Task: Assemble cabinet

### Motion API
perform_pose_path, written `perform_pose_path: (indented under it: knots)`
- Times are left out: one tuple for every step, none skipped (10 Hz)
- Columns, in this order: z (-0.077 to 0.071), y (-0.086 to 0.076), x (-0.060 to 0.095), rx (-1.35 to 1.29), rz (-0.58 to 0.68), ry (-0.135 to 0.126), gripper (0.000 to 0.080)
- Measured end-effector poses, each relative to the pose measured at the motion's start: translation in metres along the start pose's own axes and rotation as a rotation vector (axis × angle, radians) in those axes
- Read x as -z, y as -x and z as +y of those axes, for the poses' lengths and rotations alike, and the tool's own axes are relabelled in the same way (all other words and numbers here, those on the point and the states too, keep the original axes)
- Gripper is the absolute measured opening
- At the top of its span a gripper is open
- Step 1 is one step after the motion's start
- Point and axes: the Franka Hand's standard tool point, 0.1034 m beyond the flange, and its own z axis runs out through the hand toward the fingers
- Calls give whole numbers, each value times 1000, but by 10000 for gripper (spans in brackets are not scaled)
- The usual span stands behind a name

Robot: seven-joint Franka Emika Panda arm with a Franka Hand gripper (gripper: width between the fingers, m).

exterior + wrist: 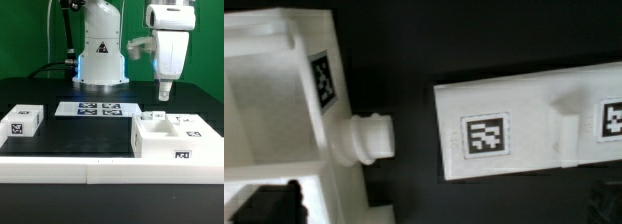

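Observation:
My gripper grabs the flat white panel by the narrow raised line between its tags next, since the panel spreads wider than my open fingers.
The cabinet is a big white box-shaped body at the exterior view's right, open on top, with a tag on its front. In the wrist view its wall carries a tag and a round white knob sticks out of its side. A flat white panel with tags lies beside it, apart from the knob; it also shows in the exterior view. My gripper hangs above the cabinet, open and empty. In the wrist view my gripper shows only dark fingertips at the picture's edge.
A small white block with tags sits at the exterior view's left. The marker board lies in front of the robot base. A white rail runs along the table's front edge.

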Motion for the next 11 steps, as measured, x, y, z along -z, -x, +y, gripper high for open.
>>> perform_pose_path:
  knots:
    - [0, 0, 0, 0, 0, 0, 797]
    - [-3, 1, -2, 3, 3, 2, 797]
    - [-16, 0, -9, 8, 10, 2, 797]
    - [-29, -3, -16, 13, 18, -1, 797]
    - [-40, -4, -23, 20, 28, -1, 797]
    - [-47, -4, -29, 20, 35, -4, 797]
    - [-52, -6, -35, 20, 48, 2, 797]
    - [-57, -8, -44, 19, 64, 7, 797]
    - [-62, -9, -54, 18, 73, -4, 797]
    - [-63, -9, -58, 17, 75, -12, 797]
    - [-65, -10, -63, 16, 76, -21, 797]
